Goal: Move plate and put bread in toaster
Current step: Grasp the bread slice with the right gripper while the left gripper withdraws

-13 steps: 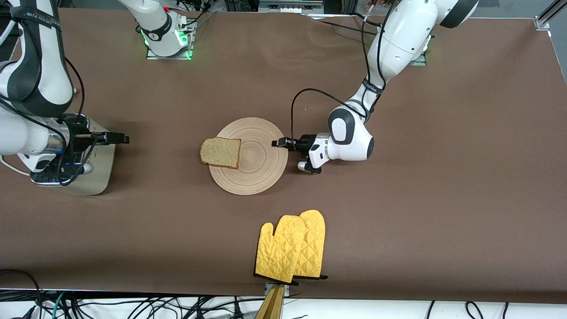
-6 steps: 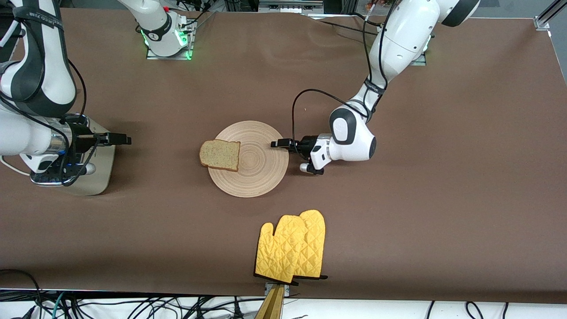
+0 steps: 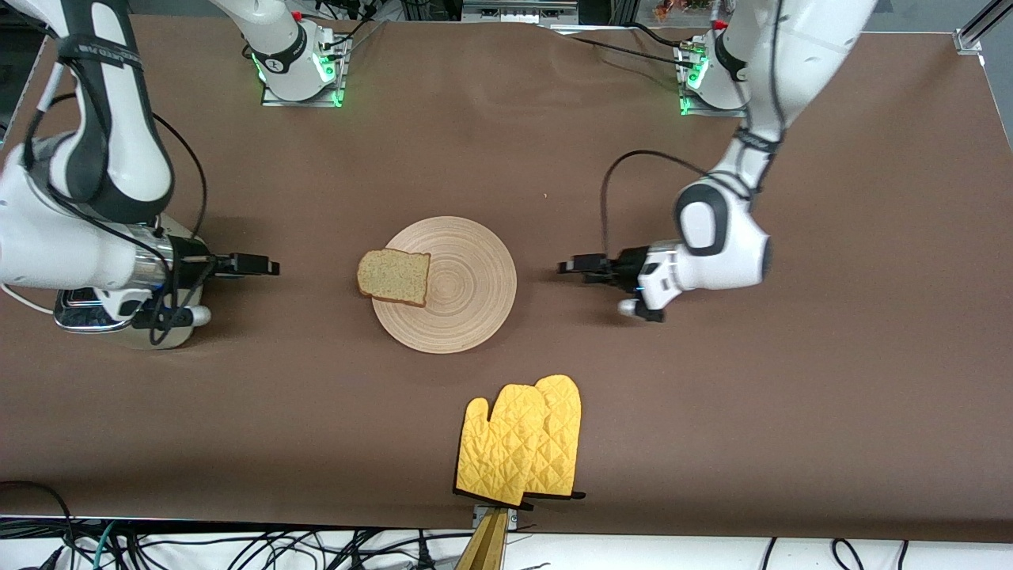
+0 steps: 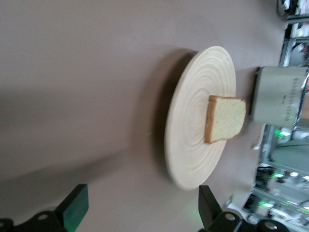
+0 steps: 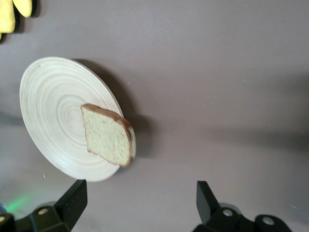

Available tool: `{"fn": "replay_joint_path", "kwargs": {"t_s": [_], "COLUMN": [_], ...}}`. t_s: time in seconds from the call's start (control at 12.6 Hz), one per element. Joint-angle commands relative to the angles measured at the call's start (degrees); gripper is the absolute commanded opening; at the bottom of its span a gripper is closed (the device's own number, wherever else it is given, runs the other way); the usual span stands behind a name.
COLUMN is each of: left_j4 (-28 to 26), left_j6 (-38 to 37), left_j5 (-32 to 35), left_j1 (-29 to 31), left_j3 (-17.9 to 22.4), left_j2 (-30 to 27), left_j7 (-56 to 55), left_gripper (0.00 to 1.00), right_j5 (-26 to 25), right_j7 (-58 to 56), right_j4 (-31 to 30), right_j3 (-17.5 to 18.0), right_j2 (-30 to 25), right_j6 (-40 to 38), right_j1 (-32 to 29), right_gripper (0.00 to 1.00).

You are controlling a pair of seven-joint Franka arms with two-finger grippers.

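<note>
I will next grab the bread with my right gripper by its crust edge, which sticks out over the plate, to put it in the toaster.
The pale wood plate lies mid-table. The bread lies on its rim toward the right arm's end and overhangs it. My left gripper is open and empty, low over the table, a short gap from the plate's rim toward the left arm's end. My right gripper is open and empty between the toaster and the plate. The right hand hides most of the toaster. The left wrist view shows the plate, the bread and the toaster. The right wrist view shows the plate and the bread.
Two yellow oven mitts lie near the table's front edge, nearer to the camera than the plate; the tip of one shows in the right wrist view. The arm bases stand along the table's back edge. Cables hang below the front edge.
My left gripper has drawn back from the plate's rim toward the left arm's end. My right gripper has moved from the toaster toward the plate. The plate slid slightly nearer the camera.
</note>
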Motion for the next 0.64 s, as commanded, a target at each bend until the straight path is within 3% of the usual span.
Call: {"fn": "replay_joint_path", "kwargs": {"t_s": [0.0,0.16,0.32,0.48,0.56], "left_j4": [-9.4,-9.6,-9.1,-8.9,-8.9], "left_j6": [-0.2,-0.2,-0.1,0.1,0.1], "left_j5": [5.4,19.2,35.0,38.4,38.4], "left_j1": [5.0,7.9,9.3,10.9,11.6], "left_j3": [-0.7,-0.7,-0.7,0.6,1.8], "left_j2": [-11.2,-16.4,-21.3,-28.0,-30.0], "left_j7": [0.0,-0.1,-0.1,-0.3,-0.3], "left_gripper": [1.0,1.0,1.0,1.0,1.0], "right_j5": [5.3,11.5,12.2,12.2,12.2], "right_j7": [0.4,-0.5,-3.6,-6.5,-9.0], "right_j4": [-9.0,-16.3,-20.2,-21.5,-21.7], "right_j3": [3.3,8.1,11.8,12.5,12.4], "right_j2": [-1.0,-0.5,2.3,3.5,4.0], "right_j6": [12.4,25.0,34.4,34.5,33.6], "right_j1": [0.6,0.7,0.7,0.6,0.5], "right_gripper": [1.0,1.0,1.0,0.99,0.84]}}
